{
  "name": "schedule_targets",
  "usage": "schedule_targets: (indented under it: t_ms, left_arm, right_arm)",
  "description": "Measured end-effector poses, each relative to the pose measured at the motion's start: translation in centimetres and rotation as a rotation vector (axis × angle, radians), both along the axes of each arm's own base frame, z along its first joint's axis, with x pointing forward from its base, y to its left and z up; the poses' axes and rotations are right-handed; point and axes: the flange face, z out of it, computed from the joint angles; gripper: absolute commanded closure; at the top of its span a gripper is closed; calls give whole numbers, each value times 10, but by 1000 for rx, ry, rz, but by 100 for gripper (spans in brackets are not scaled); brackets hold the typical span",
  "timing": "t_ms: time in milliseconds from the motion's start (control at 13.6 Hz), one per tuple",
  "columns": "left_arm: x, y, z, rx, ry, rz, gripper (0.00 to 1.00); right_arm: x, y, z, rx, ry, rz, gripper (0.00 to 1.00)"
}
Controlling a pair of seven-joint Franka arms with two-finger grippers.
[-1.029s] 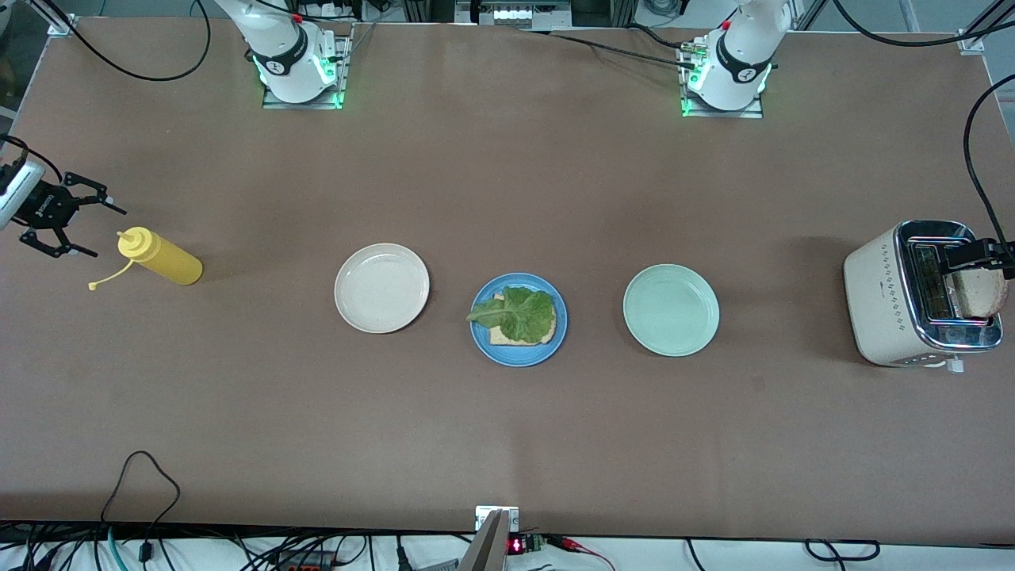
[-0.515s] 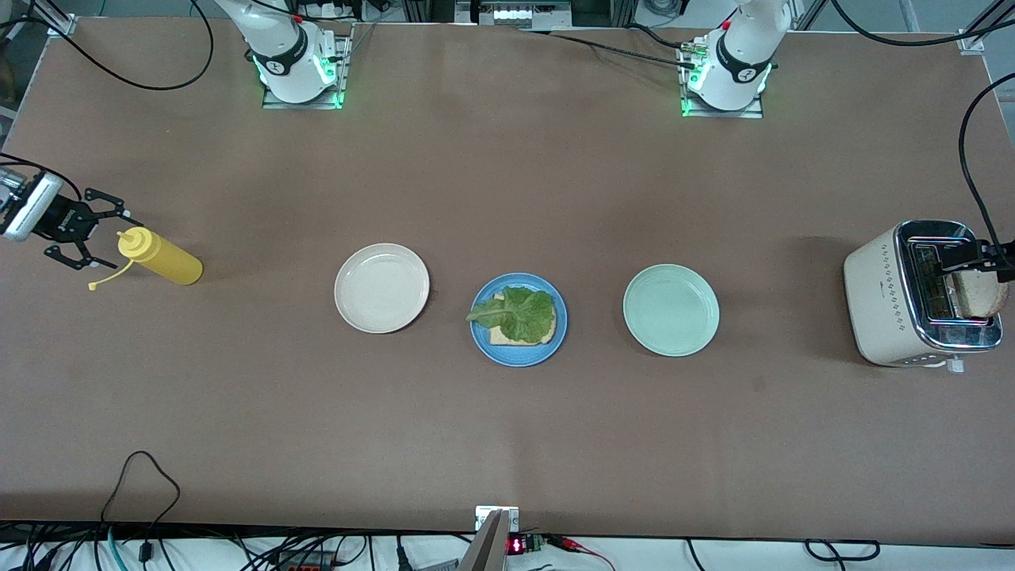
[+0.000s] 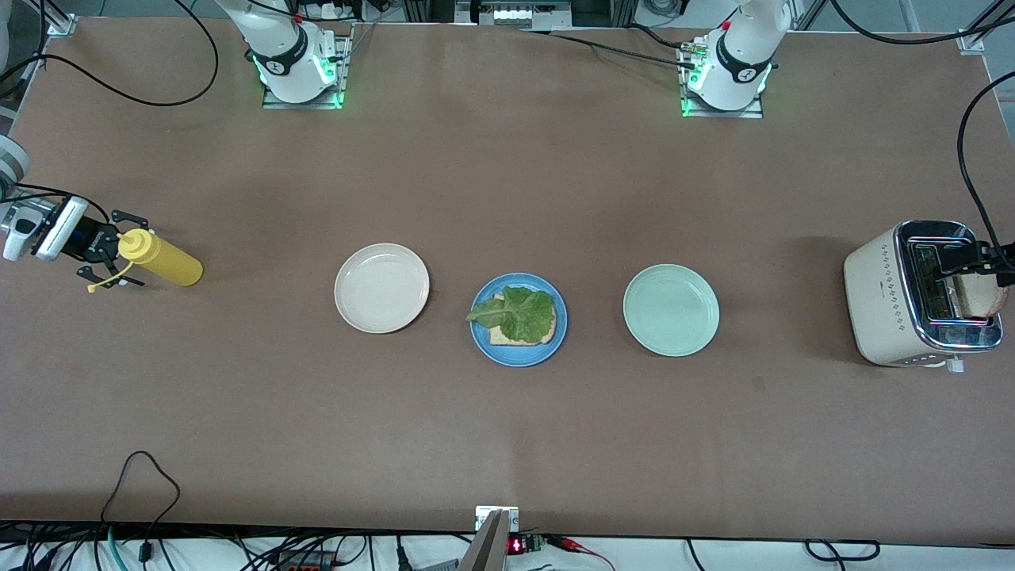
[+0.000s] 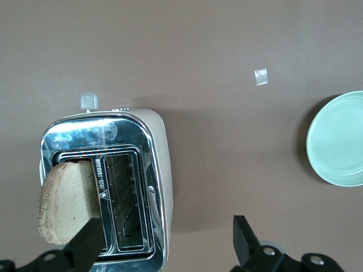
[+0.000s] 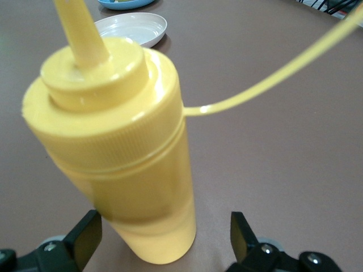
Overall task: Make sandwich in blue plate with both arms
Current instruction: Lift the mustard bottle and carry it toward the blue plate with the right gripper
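Observation:
The yellow squeeze bottle needs to add sauce to the sandwich (image 3: 516,319), so my right gripper should grab it next by its body below the cap (image 3: 172,260).
The blue plate (image 3: 519,358) sits mid-table with one bread slice (image 3: 499,337) and a green lettuce leaf (image 3: 519,313) on it. A second bread slice (image 3: 982,293) stands in the toaster (image 3: 880,293) at the left arm's end; it also shows in the left wrist view (image 4: 65,198). My left gripper (image 3: 971,262) is open over the toaster (image 4: 153,170), one finger (image 4: 88,249) beside the slice. My right gripper (image 3: 117,250) is open around the body of a yellow squeeze bottle (image 3: 162,260) standing upright on the table, which shows between its fingers (image 5: 113,141).
A cream-white plate (image 3: 381,287) lies beside the blue plate toward the right arm's end, a pale green plate (image 3: 671,309) toward the left arm's end. The bottle's loose cap strap (image 5: 272,85) trails over the table.
My right gripper has moved in to the yellow bottle, and its open fingers now sit on either side of the body, below the cap. The left gripper has hardly moved at the toaster.

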Motion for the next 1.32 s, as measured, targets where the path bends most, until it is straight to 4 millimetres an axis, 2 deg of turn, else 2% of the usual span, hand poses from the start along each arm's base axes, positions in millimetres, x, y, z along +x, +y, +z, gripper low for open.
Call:
schedule_targets:
  t_ms: [294,735,809,882,956,1029,1103,1176,1324]
  left_arm:
    - [1,-5,0,-3,-1,-7,0]
    - [2,-9,0,-5,-1,-14,0]
    - [2,-9,0,-5,-1,-14,0]
    - [2,-9,0,-5,-1,-15,0]
    - [3,-10,0,-5,-1,-15,0]
    - [3,-10,0,-5,-1,-16,0]
    - [3,-11,0,-5,-1,-17,0]
    - [3,-11,0,-5,-2,-18,0]
    - [3,-11,1,-5,-3,-18,0]
  right_arm:
    - [-1,4,-15,22,-2,-3,0]
    - [12,28,-27,56,-4,18,0]
    - [13,31,-27,56,-4,23,8]
    - [15,33,-27,55,-4,27,28]
    - [17,35,-26,55,-5,32,57]
    - [19,38,-26,55,-5,39,79]
    - [21,42,-26,53,-5,47,93]
    - [25,47,-26,49,-7,56,98]
    - [34,58,-24,37,-11,79,100]
